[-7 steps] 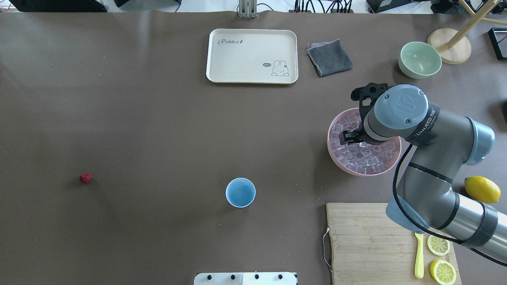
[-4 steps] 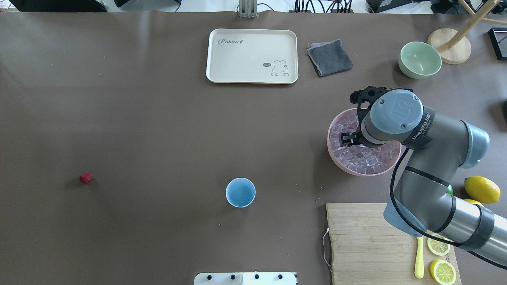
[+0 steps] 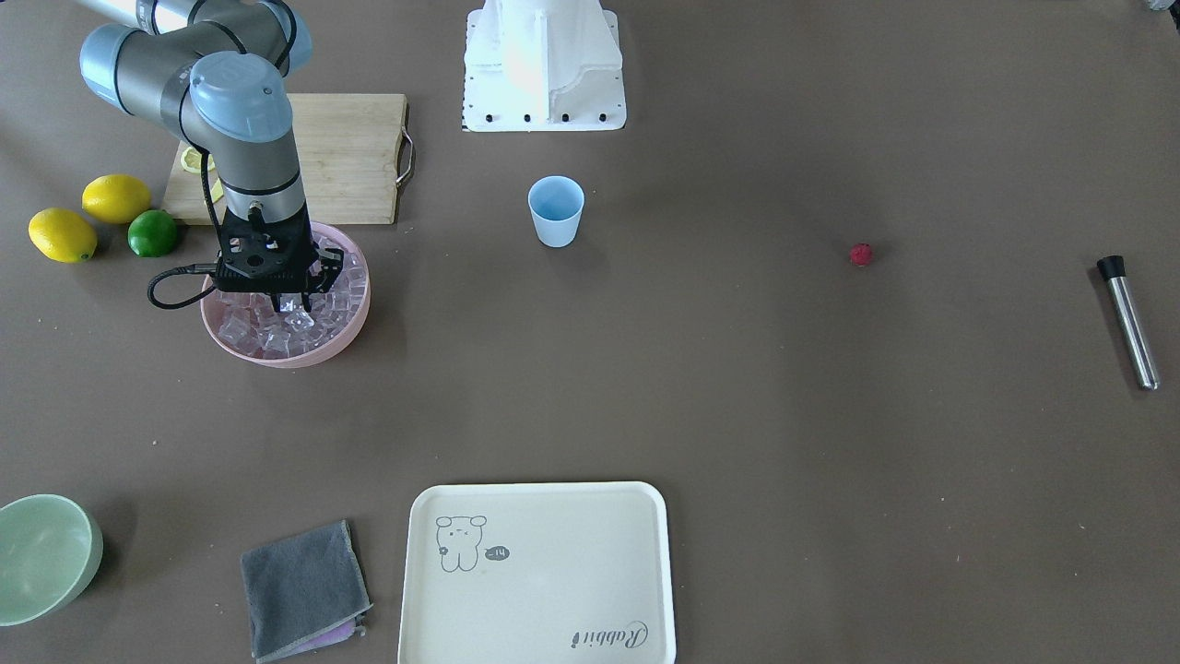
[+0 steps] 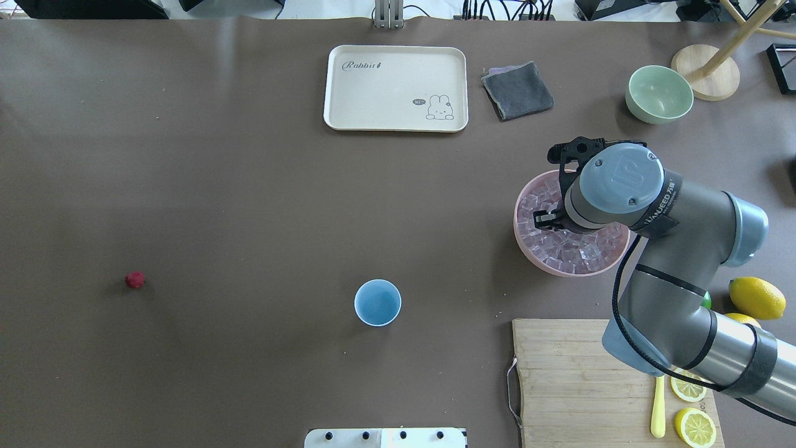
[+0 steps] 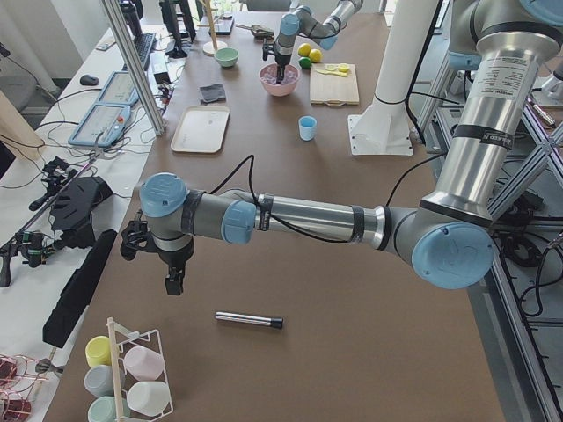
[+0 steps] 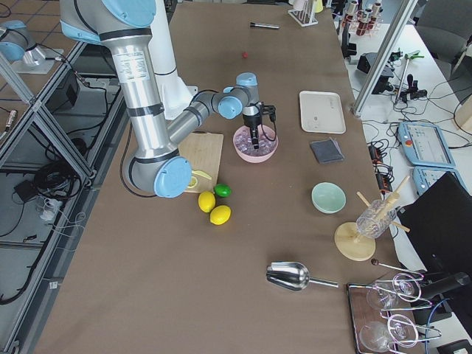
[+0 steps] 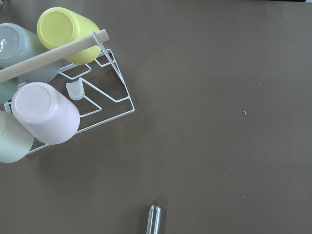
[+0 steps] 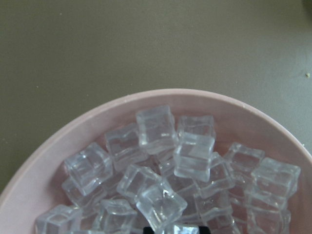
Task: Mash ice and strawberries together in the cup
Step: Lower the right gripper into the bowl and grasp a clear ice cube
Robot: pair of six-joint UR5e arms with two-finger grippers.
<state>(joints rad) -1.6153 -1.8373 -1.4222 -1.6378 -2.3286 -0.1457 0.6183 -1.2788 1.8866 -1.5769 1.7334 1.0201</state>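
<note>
I should next lift the clear ice cube that I hold by its opposite sides with my right gripper out of the bowl, to start filling the cup (image 3: 555,210) for mashing.
Clear ice (image 3: 277,329) cubes fill the pink bowl (image 3: 309,358) on the robot's right side. My right gripper (image 3: 291,302) points straight down into the ice (image 8: 156,129), fingers closed among the cubes, holding a clear ice cube by its opposite sides. The light blue cup (image 4: 377,302) stands upright and empty at the table's middle, far from the bowl (image 4: 527,254). The small red strawberry (image 4: 135,279) lies alone well to the cup's left. My left gripper (image 5: 174,283) hangs over the table's left end near a metal muddler (image 5: 249,320); I cannot tell whether it is open or shut.
A cream tray (image 4: 395,88), grey cloth (image 4: 517,90) and pale green bowl (image 4: 659,94) lie at the far side. A wooden board (image 4: 572,382) with lemon slices and a yellow knife sits near the right arm, beside lemons (image 3: 61,234) and a lime (image 3: 152,232). A cup rack (image 7: 44,83) stands by the left gripper.
My right gripper has sunk lower into the ice bowl, its wrist shifting slightly toward the robot. The cup and the strawberry have not moved.
</note>
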